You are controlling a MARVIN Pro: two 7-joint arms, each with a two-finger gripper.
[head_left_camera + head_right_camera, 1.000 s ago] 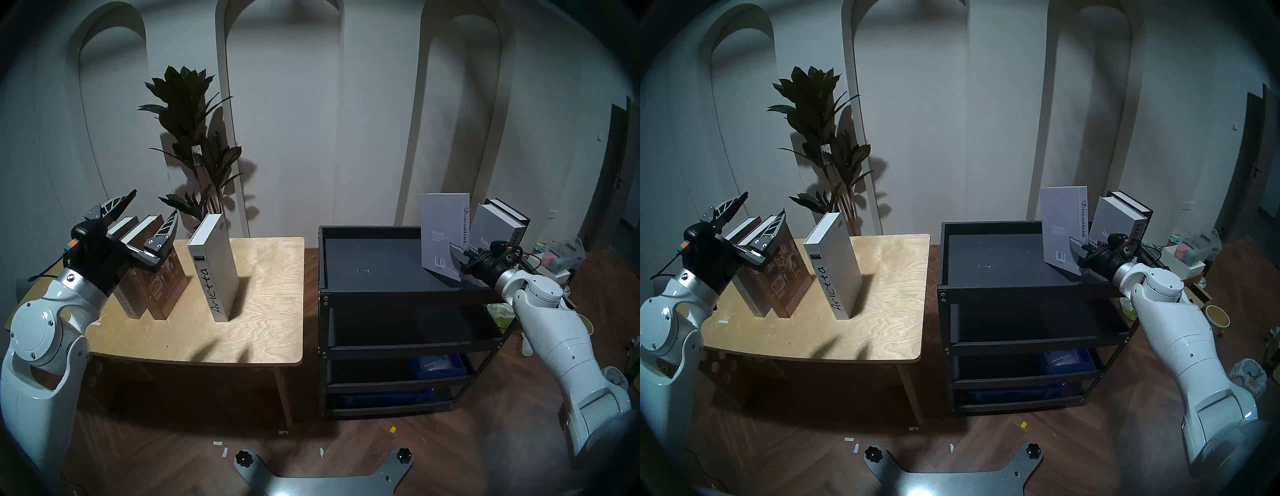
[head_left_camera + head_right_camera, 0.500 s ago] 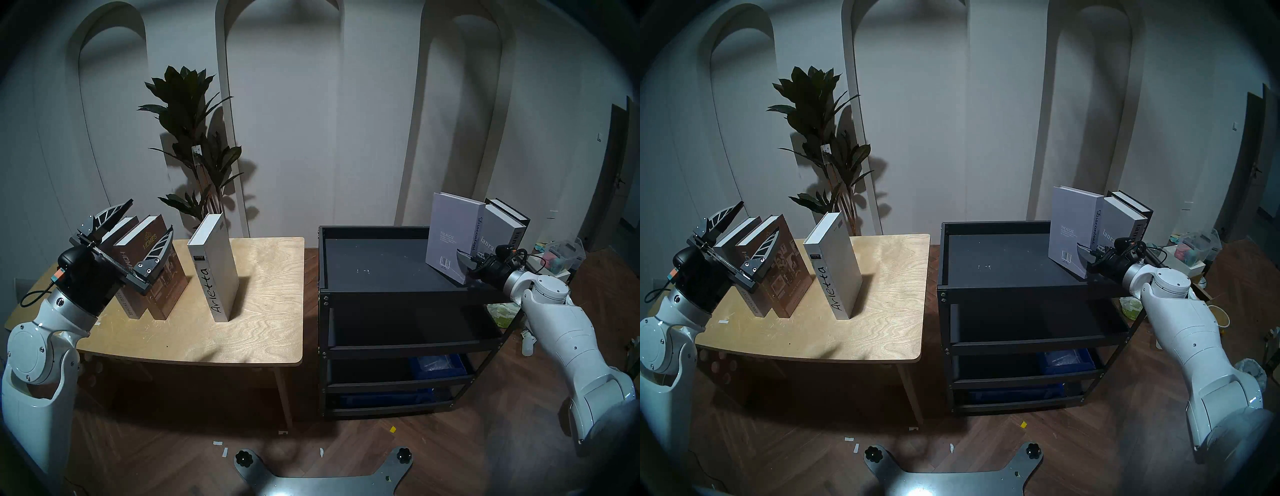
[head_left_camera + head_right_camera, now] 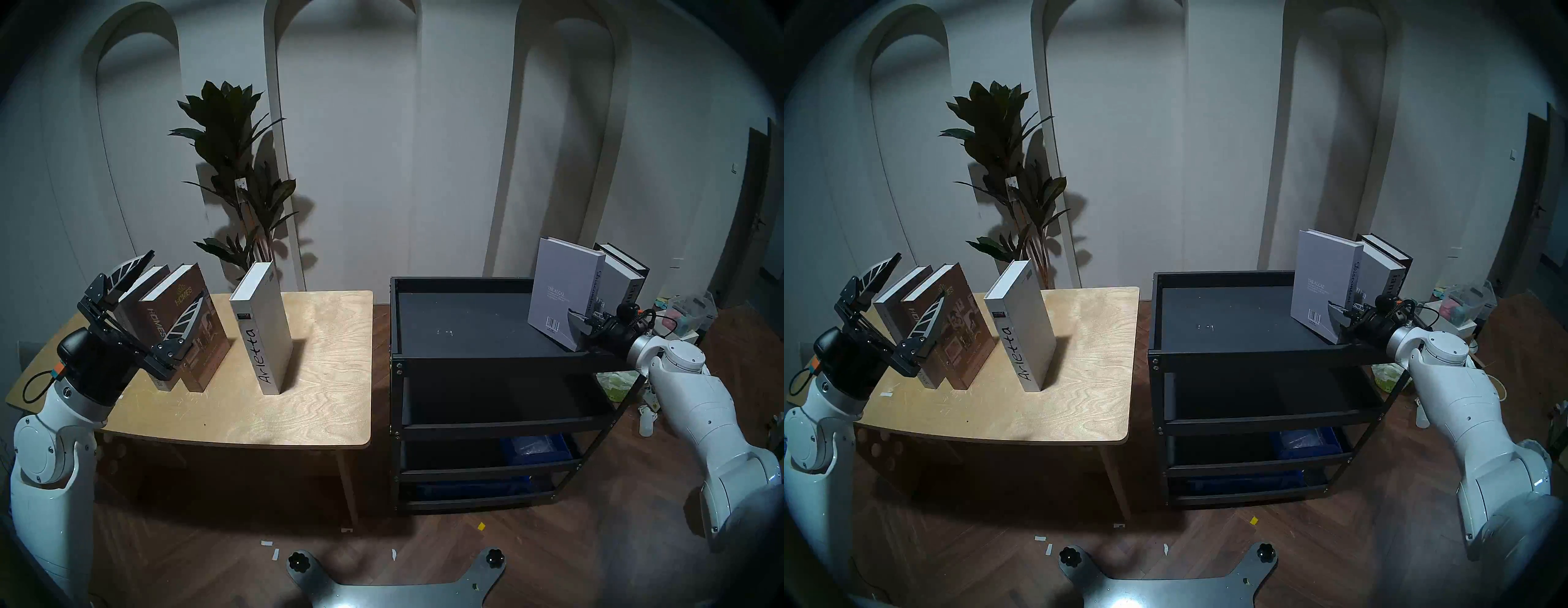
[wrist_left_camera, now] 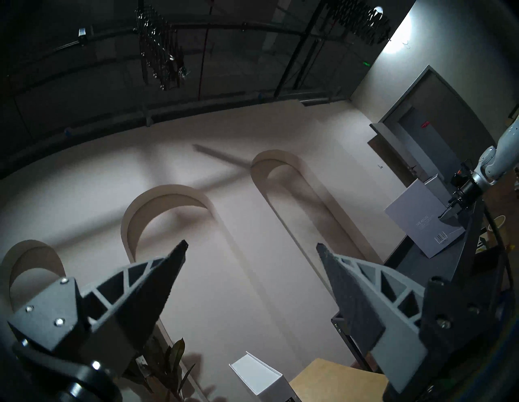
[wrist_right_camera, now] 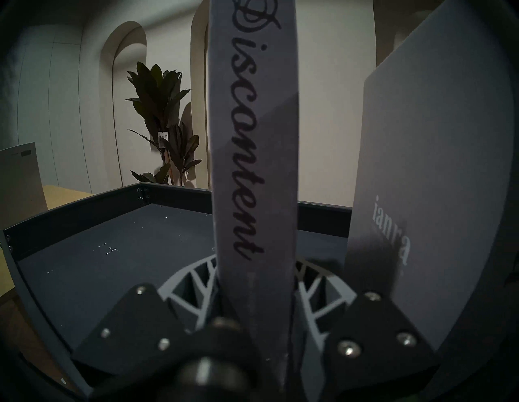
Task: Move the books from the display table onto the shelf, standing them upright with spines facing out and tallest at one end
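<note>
My right gripper opens now, since the grey Discontent book's base (image 3: pixel 557 342) rests in the black tray (image 3: pixel 516 342) beside the ianra book.
My right gripper (image 3: pixel 580 327) (image 5: pixel 257 283) is shut on the low spine end of the grey "Discontent" book (image 3: pixel 560 288) (image 5: pixel 252 140). The book stands slightly tilted at the right end of the black shelf (image 3: pixel 458 283). Close on its right stand the grey "ianra" book (image 3: pixel 617 284) (image 5: pixel 438 168) and a black book (image 3: pixel 630 260). On the display table (image 3: pixel 314 382) stand the grey "Special Issue" book (image 3: pixel 146 282), brown "HOMES" (image 3: pixel 193 327) and white "Arletta" (image 3: pixel 263 322). My left gripper (image 3: pixel 176 277) (image 4: pixel 252 244) is open in front of the two left books, with nothing between its fingers.
A tall potted plant (image 3: pixel 237 170) stands behind the table. The shelf's lower tiers hold a blue bin (image 3: pixel 534 450). Boxes and clutter (image 3: pixel 687 314) lie on the floor to the right of the shelf. My base plate (image 3: pixel 394 588) sits low in front.
My right gripper has carried the "Discontent" book rightwards, beside "ianra", and turned it. My left arm has moved a little towards the front, its wrist turning; the gripper stays open.
</note>
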